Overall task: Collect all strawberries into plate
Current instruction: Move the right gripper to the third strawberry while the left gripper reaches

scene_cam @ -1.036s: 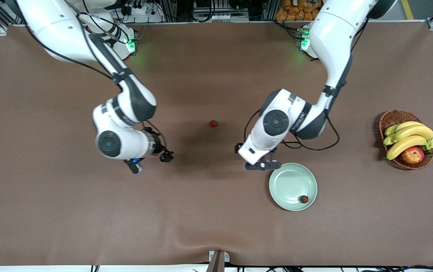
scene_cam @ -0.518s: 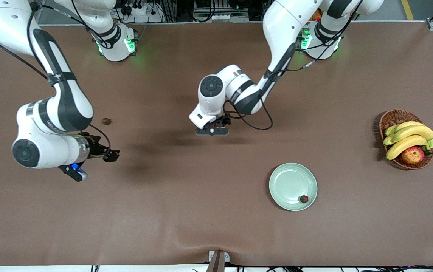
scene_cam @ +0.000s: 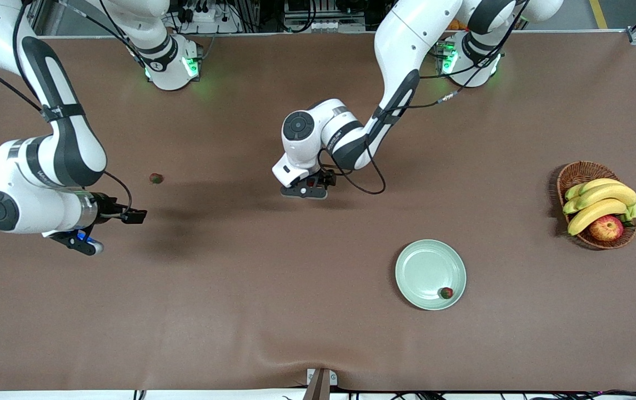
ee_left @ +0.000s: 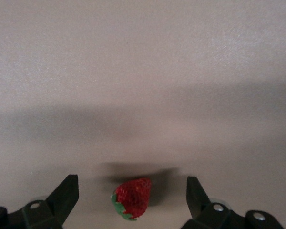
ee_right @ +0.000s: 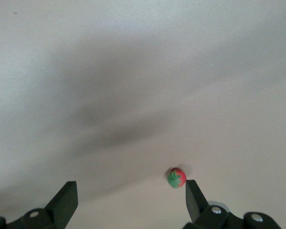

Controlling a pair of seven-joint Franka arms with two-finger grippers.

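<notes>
I should add this strawberry to the pale green plate, so I will next grab it by its plump red body (ee_left: 136, 195) with my left gripper.
One strawberry (scene_cam: 446, 293) lies in the pale green plate (scene_cam: 421, 265), near its rim. A second strawberry (ee_left: 132, 198) lies on the brown cloth between the open fingers of my left gripper (ee_left: 132, 185), untouched; in the front view that gripper (scene_cam: 309, 189) covers it at mid-table. A third strawberry (scene_cam: 155, 178) rests toward the right arm's end of the table. My right gripper (scene_cam: 109, 230) hangs open and empty over bare cloth beside it. In the right wrist view this strawberry (ee_right: 177, 177) shows just off one fingertip of the right gripper (ee_right: 130, 191).
A brown wicker basket (scene_cam: 572, 175) with bananas (scene_cam: 601, 203) and an apple (scene_cam: 606, 228) stands toward the left arm's end of the table. The brown cloth (scene_cam: 273, 300) covers the whole tabletop.
My left gripper swung from beside the plate to over the mid-table strawberry. The right arm moved toward its own end, uncovering the third strawberry. Both grippers stayed open.
</notes>
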